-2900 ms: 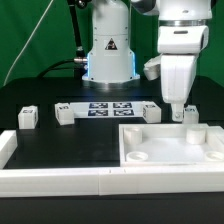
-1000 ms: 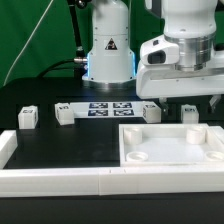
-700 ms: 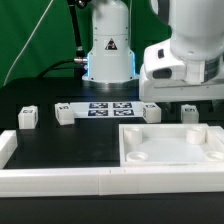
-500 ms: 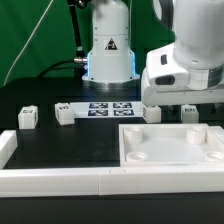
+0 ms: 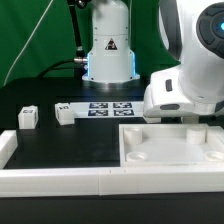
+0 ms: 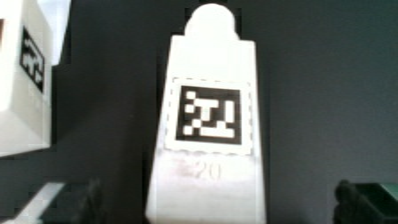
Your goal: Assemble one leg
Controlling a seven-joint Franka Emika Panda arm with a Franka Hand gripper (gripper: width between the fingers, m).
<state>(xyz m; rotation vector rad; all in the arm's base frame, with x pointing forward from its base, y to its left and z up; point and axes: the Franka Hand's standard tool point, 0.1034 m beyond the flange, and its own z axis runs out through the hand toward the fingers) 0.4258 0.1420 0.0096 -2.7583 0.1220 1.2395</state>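
My gripper should close on the white leg point(image 6: 206, 182) now. The leg is low between my open fingers in the wrist view, next to both fingers.
In the wrist view a white leg point(image 6: 210, 110) with a black-and-white square marker lies lengthwise between my two dark fingertips point(image 6: 63, 205). My gripper point(image 6: 214, 205) is open, with a gap on each side of the leg. A second leg point(image 6: 22, 80) shows at the picture's edge. In the exterior view my gripper point(image 5: 186, 112) is low behind the far rim of the white tray piece point(image 5: 170, 150) and hides the leg below it. Two more legs point(image 5: 28, 117) point(image 5: 65, 113) lie flat at the exterior view's left.
The marker board point(image 5: 110, 108) lies in front of the robot base point(image 5: 108, 55). A white rail point(image 5: 60, 180) runs along the front of the table. Green curtain hangs behind.
My hand swung away from upright, tilted, then came down lower behind the tray. It now covers the legs that showed at the exterior view's right.
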